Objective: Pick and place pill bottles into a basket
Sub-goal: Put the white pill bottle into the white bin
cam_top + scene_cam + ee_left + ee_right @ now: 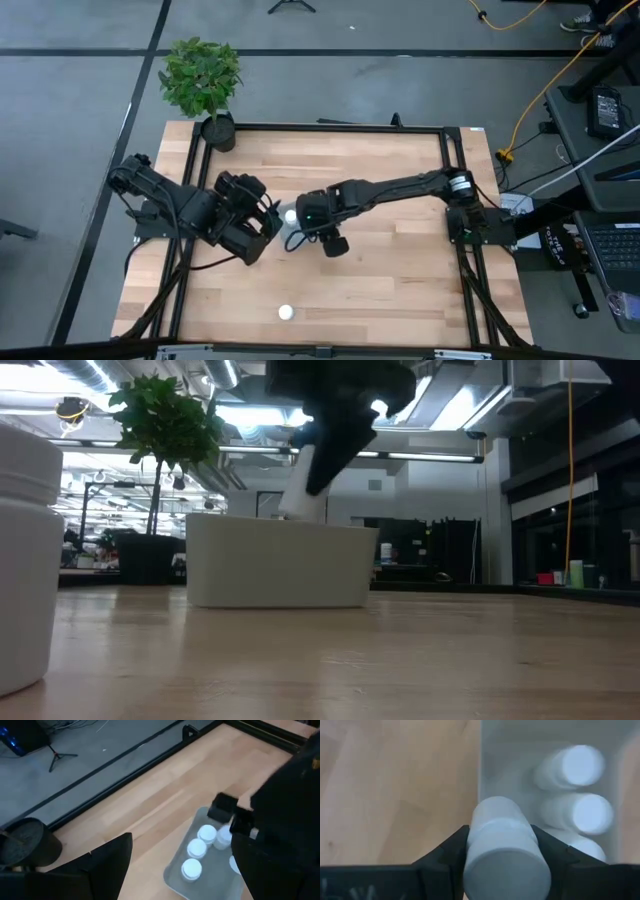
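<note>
The pill bottle point(505, 850) is hanging above the basket's edge point(480, 775), beside the standing bottles. It would fall if the robot's right gripper opened now, so the right gripper should first lower it.
The pale basket point(175, 872) stands mid-table and also shows in the low view point(280, 565). Four white pill bottles point(196, 849) stand upright in it. My right gripper point(502, 840) is shut on another pill bottle point(502, 855), above the basket's edge point(481, 780). In the low view that bottle point(303, 500) hangs tilted just over the basket's rim. My left gripper point(262, 232) is open and empty, close to the basket's left side. One bottle point(286, 313) stands alone near the table's near edge; it looms large in the low view point(25, 560). My right gripper pinches the bottle's round side wall point(475, 845) between its two fingers point(452, 852), one on each side. The fingers slant down from above. The bottle is lifted clear and tilted, its lower end point(298, 512) just above the basket's rim.
A black pot with a green plant point(203, 80) stands at the table's far left corner. A black frame rail point(330, 127) runs along the table's edges. The two arms are close together at mid-table. Bare wood lies at the near right.
</note>
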`<act>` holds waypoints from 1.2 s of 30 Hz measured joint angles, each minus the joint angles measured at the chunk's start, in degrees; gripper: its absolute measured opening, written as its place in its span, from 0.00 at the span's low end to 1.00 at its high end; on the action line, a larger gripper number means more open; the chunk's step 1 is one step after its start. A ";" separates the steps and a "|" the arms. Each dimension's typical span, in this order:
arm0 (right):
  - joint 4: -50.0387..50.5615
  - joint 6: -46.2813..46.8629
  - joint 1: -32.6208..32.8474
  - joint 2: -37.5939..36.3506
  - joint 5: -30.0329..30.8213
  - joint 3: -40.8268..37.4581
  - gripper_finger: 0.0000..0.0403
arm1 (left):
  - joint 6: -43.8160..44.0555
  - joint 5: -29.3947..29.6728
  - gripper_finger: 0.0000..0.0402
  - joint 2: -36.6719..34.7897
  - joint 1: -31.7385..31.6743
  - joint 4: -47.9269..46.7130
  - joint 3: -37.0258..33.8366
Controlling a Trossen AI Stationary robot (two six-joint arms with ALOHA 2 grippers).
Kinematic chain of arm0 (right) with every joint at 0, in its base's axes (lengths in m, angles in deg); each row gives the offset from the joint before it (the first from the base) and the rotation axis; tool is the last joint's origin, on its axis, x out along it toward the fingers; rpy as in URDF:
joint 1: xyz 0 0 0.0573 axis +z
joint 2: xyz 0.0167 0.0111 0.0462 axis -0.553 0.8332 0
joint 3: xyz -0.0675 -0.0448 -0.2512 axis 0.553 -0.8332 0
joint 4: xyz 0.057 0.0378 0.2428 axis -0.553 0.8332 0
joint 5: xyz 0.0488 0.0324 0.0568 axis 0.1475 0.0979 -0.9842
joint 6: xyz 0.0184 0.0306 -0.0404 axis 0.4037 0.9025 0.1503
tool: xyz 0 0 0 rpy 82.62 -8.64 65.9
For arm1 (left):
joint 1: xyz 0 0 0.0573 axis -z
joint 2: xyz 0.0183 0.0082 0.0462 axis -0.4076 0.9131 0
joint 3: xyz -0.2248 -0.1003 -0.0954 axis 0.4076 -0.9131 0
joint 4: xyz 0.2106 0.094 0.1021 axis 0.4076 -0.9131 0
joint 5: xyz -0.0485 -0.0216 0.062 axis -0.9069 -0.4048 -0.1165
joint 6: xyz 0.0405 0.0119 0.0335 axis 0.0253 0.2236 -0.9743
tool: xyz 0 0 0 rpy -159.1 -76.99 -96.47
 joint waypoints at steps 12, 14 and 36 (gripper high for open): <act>-0.31 -2.49 -0.81 0.99 -0.40 -0.21 0.41 | 0.16 0.48 0.82 0.02 -0.72 0.00 0.00; -0.68 -2.96 -1.18 0.93 -0.40 -0.17 0.41 | 0.15 0.49 0.82 0.02 -0.84 0.00 0.00; -0.80 -2.85 -2.62 4.60 -2.05 -0.21 0.41 | -1.10 0.21 0.82 0.07 -1.05 0.00 -0.07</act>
